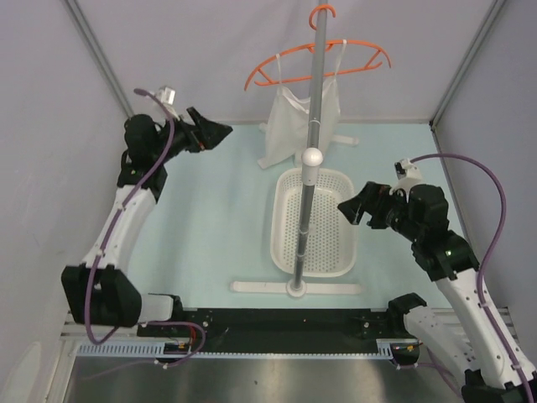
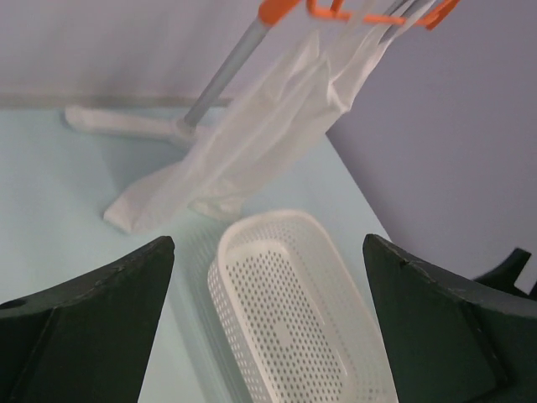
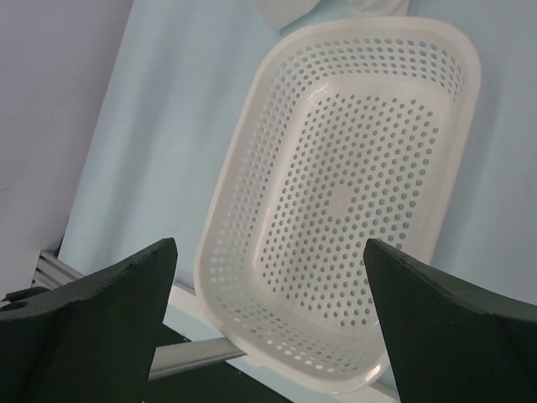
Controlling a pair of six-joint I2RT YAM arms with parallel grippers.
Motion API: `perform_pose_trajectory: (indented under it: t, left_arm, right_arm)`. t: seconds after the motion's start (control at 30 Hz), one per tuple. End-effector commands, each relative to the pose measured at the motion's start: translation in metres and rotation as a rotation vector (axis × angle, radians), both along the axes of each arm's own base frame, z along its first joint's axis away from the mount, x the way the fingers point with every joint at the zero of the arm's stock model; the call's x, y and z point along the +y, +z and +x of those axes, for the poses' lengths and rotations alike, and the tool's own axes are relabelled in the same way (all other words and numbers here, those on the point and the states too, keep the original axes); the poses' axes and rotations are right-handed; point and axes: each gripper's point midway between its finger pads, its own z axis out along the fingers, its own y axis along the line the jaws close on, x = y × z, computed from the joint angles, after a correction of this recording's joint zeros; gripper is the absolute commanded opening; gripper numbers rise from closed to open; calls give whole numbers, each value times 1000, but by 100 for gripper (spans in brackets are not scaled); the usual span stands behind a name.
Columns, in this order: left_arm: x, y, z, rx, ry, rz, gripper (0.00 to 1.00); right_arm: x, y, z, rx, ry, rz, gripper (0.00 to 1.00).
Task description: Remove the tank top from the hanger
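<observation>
The hanger needs to be held to remove the tank top, so the left gripper should next grab the hanger's near end (image 1: pixel 257 73), outside the tank top's strap.
The white tank top (image 1: pixel 295 126) hangs by its straps from the orange hanger (image 1: pixel 315 65), which hooks on the top of the grey pole (image 1: pixel 311 134). It also shows in the left wrist view (image 2: pixel 252 143), with the hanger (image 2: pixel 369 10) at the top edge. My left gripper (image 1: pixel 214 133) is open and empty, held up left of the tank top, apart from it. My right gripper (image 1: pixel 351 208) is open and empty, just right of the white basket (image 1: pixel 284 227). Both wrist views show spread fingers (image 2: pixel 101 327) (image 3: pixel 92 327) with nothing between them.
The white perforated basket (image 3: pixel 252 151) stands on the pale green table under the pole, also in the left wrist view (image 2: pixel 252 235). The pole's white base bars (image 1: pixel 260 287) lie near the front edge and at the back (image 2: pixel 117 122). Grey walls close in the left, right and back.
</observation>
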Motion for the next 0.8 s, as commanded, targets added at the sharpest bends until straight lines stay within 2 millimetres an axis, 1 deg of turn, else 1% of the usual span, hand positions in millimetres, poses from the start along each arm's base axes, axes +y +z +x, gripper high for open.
perform_pose_trajectory:
  t: [0.0,0.03,0.07,0.1,0.13,0.2,0.23,0.27,0.3,0.33,0.37,0.43,0.47,0.5,0.53,0.57,0.6,0.67,0.73,0.77]
  left_arm:
    - [-20,68,30,-258,-180,12,99]
    - [-25,73,47,-281,-213,13,99]
    - [-32,77,47,-307,-275,7,100]
    - [-35,91,51,-388,-301,3,99]
    - [-38,90,64,-410,-333,0,99]
    - [-44,96,69,-473,-393,0,99]
    - [-46,98,78,-492,-412,6,99]
    - [-48,97,82,-503,-425,11,99]
    - [-50,99,82,-533,-451,20,99]
    - [-53,97,89,-543,-468,21,99]
    - [-55,97,90,-560,-484,23,99]
    - [-63,104,88,-616,-522,35,99]
    - [-69,98,93,-610,-533,33,99]
    - [-72,102,96,-627,-535,39,99]
    - [-74,102,103,-637,-516,47,98]
    - [-79,93,111,-611,-515,44,98]
    - [-81,100,113,-633,-514,47,97]
    - [-87,100,119,-634,-520,43,96]
    - [-97,102,123,-649,-532,46,93]
    - [-103,99,125,-625,-536,47,90]
  right_arm:
    - [-6,-2,-31,6,23,20,100]
    - [-5,-1,-35,3,32,30,100]
    - [-4,1,-40,-1,38,43,100]
    - [-4,0,-43,11,46,48,100]
    - [-1,-2,-47,24,62,57,100]
    - [2,-2,-53,43,82,71,100]
    - [3,-2,-56,51,95,76,100]
    - [3,-2,-58,53,100,77,100]
    - [2,-1,-62,63,102,76,100]
    - [2,1,-65,63,105,80,100]
    - [2,3,-67,62,110,82,100]
    - [0,5,-72,55,108,76,100]
    - [-2,4,-74,60,104,71,100]
    - [-3,6,-74,52,99,66,100]
    - [-4,7,-74,47,98,63,100]
    - [-5,7,-75,51,96,61,100]
    - [-4,8,-75,50,98,62,100]
    - [-4,11,-74,50,98,65,100]
    - [-3,13,-73,52,97,67,100]
    - [-3,13,-72,49,94,68,100]
